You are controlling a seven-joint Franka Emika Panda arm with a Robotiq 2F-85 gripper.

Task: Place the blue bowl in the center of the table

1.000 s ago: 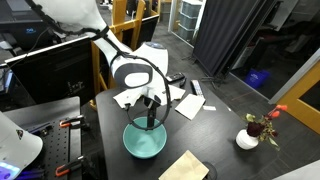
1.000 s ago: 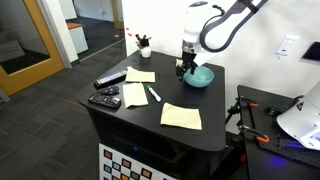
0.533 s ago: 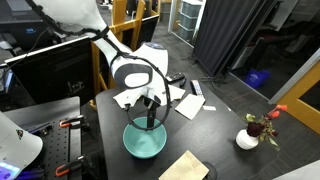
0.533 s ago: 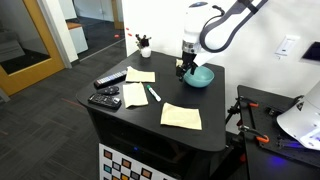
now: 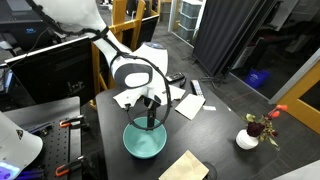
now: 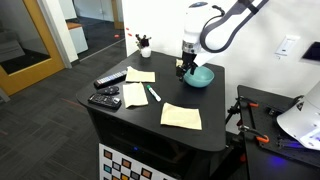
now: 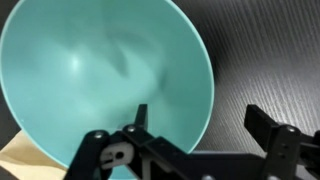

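Note:
The blue bowl's rim (image 5: pixel 151 121) (image 7: pixel 209 112) runs between my open fingers, one inside, one outside, and closing now would catch it, so it is time to close.
The blue bowl (image 5: pixel 145 142) is a large teal bowl standing near one edge of the black table (image 5: pixel 225 150). It also shows in an exterior view (image 6: pixel 200 77) and fills the wrist view (image 7: pixel 100 70). My gripper (image 5: pixel 152 122) hangs straight down over the bowl's rim, as also seen in an exterior view (image 6: pixel 184 70). In the wrist view the gripper (image 7: pixel 198 112) is open. One finger is inside the bowl, the other outside over the table (image 7: pixel 260 50), with the rim between them and a gap on both sides.
A tan paper sheet (image 6: pixel 181 116) lies near the front edge and more sheets (image 6: pixel 135 94) lie in the middle with a green marker (image 6: pixel 153 94). Three remotes (image 6: pixel 104 99) lie at one end. A small white flower vase (image 5: pixel 247 138) stands at a corner.

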